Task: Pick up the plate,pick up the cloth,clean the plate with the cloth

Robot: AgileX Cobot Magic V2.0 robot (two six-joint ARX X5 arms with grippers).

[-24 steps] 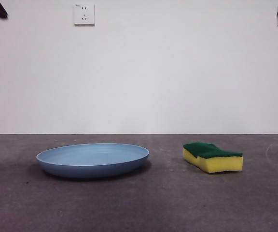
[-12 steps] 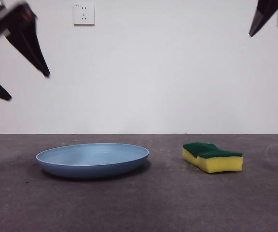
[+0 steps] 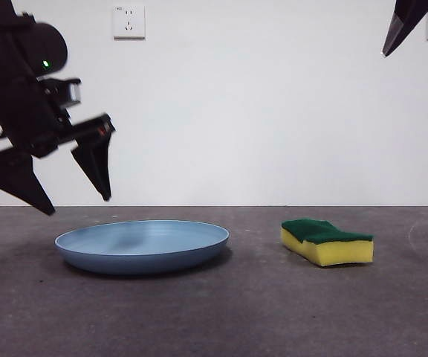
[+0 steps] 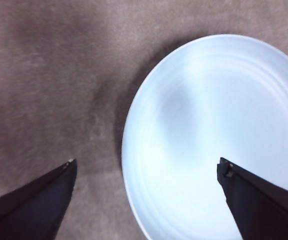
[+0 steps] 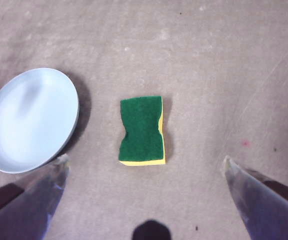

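My left gripper's open fingers are far narrower than the plate's dish [image 3: 143, 238], so next they will pinch the plate by its thin rim [image 3: 67, 237].
The light-blue plate [image 3: 142, 245] lies flat on the dark table, left of centre. My left gripper [image 3: 77, 204] hangs open just above its left rim. In the left wrist view the left gripper [image 4: 147, 161] straddles the rim of the plate [image 4: 219, 115], one jaw over the table and one over the dish. The cloth [image 3: 327, 242], a yellow sponge with its green layer up, lies to the right of the plate. My right gripper [image 5: 145, 159] is open, high above the cloth [image 5: 141, 129], with the plate [image 5: 31, 120] off to the side. In the front view only its tip [image 3: 400, 26] shows.
A white wall stands behind the table's far edge, with a socket [image 3: 129, 22] high on it. Bare grey tabletop [image 3: 258, 312] lies between and in front of the plate and the sponge.
My left arm has come down from the top left corner to just above the plate's left rim. The right gripper's tip dropped a little, then held. Plate and sponge have not moved.
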